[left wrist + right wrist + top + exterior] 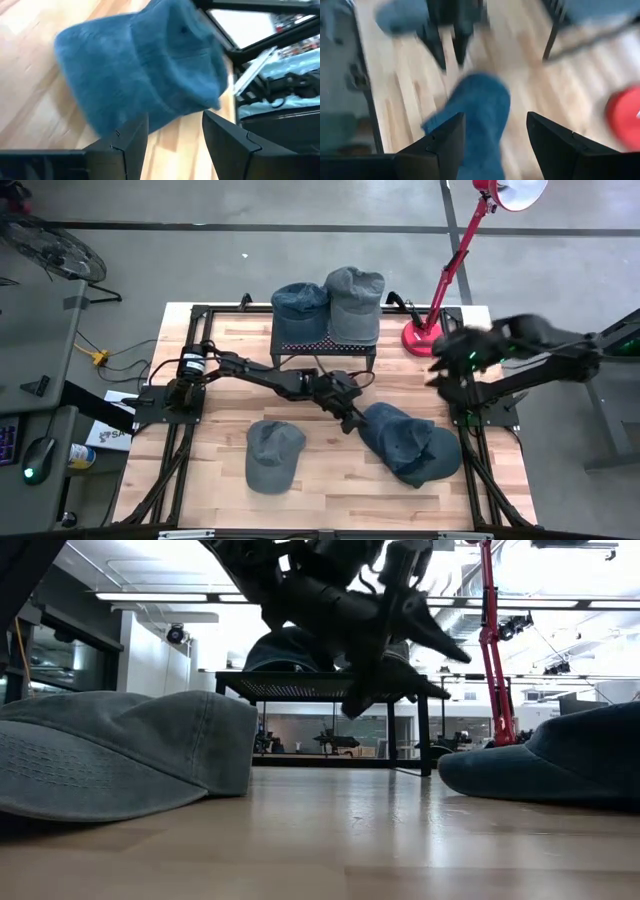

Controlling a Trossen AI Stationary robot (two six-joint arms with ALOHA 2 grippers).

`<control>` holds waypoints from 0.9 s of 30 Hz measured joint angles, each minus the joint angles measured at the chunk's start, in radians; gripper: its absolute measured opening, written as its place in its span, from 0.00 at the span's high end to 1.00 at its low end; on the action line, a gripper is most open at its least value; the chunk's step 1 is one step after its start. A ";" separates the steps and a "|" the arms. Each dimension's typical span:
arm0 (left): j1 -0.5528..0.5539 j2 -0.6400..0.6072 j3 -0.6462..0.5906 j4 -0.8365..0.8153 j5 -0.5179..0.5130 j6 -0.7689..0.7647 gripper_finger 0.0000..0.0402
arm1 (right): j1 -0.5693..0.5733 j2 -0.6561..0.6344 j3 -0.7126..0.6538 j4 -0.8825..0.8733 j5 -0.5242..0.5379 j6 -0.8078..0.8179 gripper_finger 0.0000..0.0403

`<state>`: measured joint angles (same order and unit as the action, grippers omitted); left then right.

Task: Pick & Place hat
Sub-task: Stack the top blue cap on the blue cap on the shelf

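I should grab the hat by the top of its crown (428, 442) next with my right gripper. Then I can pick up the blue hat for the black rack (322, 348).
A blue hat (405, 440) lies on the wooden table at the right, crown toward the middle and brim toward the near right. My left gripper (352, 418) reaches in from the left and stands open at the crown's left edge; in the left wrist view the hat (145, 70) fills the space just beyond the gripper (172, 130). My right gripper (447, 360) hangs open, high over the table's right edge, with the hat (480, 110) below the gripper (495, 130). A grey hat (275, 455) rests on the table near the front.
A black rack (325, 345) at the far middle carries a dark blue hat (300, 302) and a grey-blue hat (356, 300). A red lamp (445, 275) stands on its base at the far right. Bare wood shows between the two hats on the table.
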<state>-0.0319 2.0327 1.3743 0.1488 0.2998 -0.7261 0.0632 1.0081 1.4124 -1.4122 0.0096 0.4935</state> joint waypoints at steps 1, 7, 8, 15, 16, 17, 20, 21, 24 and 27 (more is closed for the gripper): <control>0.000 0.000 0.000 -0.017 0.000 0.004 0.54 | 0.024 -0.006 -0.047 0.003 -0.008 0.040 0.49; -0.001 0.000 0.000 -0.050 0.009 0.023 0.54 | 0.205 -0.014 -0.307 0.194 -0.046 0.293 0.49; -0.001 0.000 0.000 -0.055 0.013 0.027 0.54 | 0.235 -0.013 -0.350 0.252 -0.066 0.320 0.49; 0.008 0.000 0.000 -0.080 0.109 0.114 0.54 | 0.396 -0.014 -0.588 0.524 -0.119 0.365 0.49; 0.007 0.000 0.000 -0.080 0.134 0.118 0.54 | 0.414 -0.014 -0.614 0.546 -0.116 0.352 0.49; 0.008 0.000 0.000 -0.086 0.147 0.121 0.54 | 0.430 -0.014 -0.642 0.568 -0.108 0.341 0.49; 0.008 0.000 0.000 -0.122 0.152 0.155 0.54 | 0.466 -0.013 -0.728 0.622 -0.078 0.357 0.49; 0.008 0.000 0.000 -0.130 0.155 0.166 0.54 | 0.472 -0.013 -0.755 0.639 -0.072 0.383 0.49; 0.008 0.000 0.000 -0.155 0.158 0.176 0.54 | 0.492 -0.013 -0.827 0.714 -0.070 0.453 0.49; 0.008 0.000 0.000 -0.174 0.161 0.183 0.54 | 0.515 -0.013 -0.877 0.797 -0.039 0.474 0.49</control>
<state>-0.0242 2.0327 1.3743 -0.0256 0.4605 -0.5431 0.5785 0.9951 0.5350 -0.6152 -0.0295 0.9676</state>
